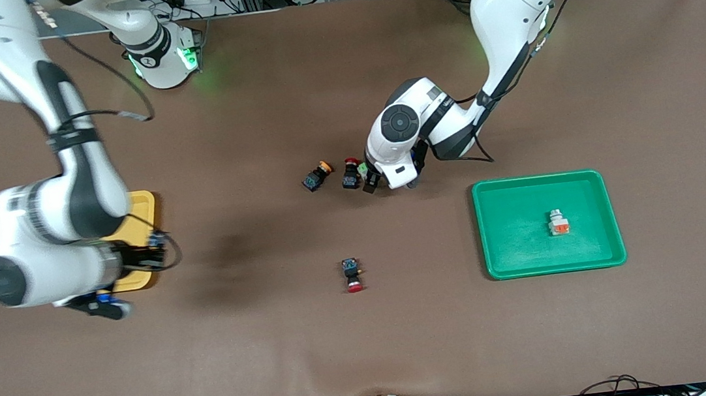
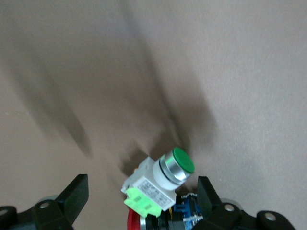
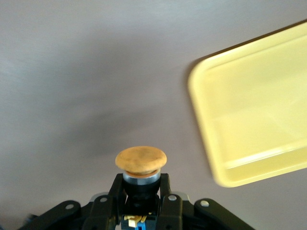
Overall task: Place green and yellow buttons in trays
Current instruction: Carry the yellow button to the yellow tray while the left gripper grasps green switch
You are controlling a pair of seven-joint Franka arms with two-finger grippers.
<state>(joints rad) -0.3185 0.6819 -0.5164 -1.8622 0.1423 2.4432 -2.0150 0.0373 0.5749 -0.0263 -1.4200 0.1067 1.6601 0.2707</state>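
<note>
My left gripper takes hold of the green-capped button by its white-grey body (image 2: 152, 184) next. Then it places the button in the green tray.
My left gripper (image 1: 372, 183) (image 2: 141, 181) is open, low over the table, with its fingers (image 2: 76, 191) on either side of a white-grey button with a green cap and green block (image 2: 160, 184) (image 1: 363, 169). My right gripper (image 1: 107, 307) (image 3: 140, 181) is shut on a black-bodied button with an orange-yellow cap (image 3: 140, 160) and holds it just off the right edge of the yellow tray (image 1: 139, 214) (image 3: 259, 110). Another black button with an orange-yellow cap (image 1: 316, 175) lies mid-table. The green tray (image 1: 511, 207) holds a white-grey button with an orange block (image 1: 558, 222).
A black red-capped switch (image 1: 351, 172) lies touching the green-capped button; its red cap (image 2: 132, 223) shows in the left wrist view. A second red-capped switch (image 1: 352, 275) lies nearer the camera, mid-table. The right arm's elbow hangs over much of the yellow tray.
</note>
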